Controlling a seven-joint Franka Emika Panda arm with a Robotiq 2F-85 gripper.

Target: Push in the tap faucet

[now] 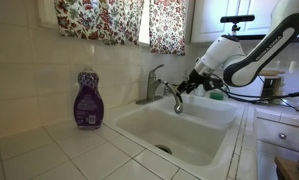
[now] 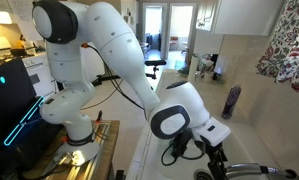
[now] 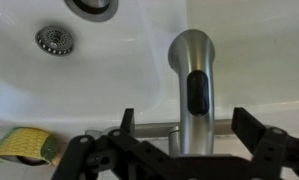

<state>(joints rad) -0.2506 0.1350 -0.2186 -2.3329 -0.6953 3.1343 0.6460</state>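
Observation:
I need to grab the tap faucet next with my gripper at the end of its spout, across its length, to guide it and push it in.
The tap faucet is brushed silver with an upright lever and a curved spout that reaches out over the white sink. My gripper is at the spout's end. In the wrist view the spout runs between my two open fingers, which stand apart on either side of it without visibly touching it. In an exterior view the gripper hangs low over the sink edge and the faucet shows beside the gripper.
A purple soap bottle stands on the tiled counter beside the faucet; it also shows in an exterior view. A yellow-green sponge lies at the sink edge. The drain is in the basin. Flowered curtains hang above.

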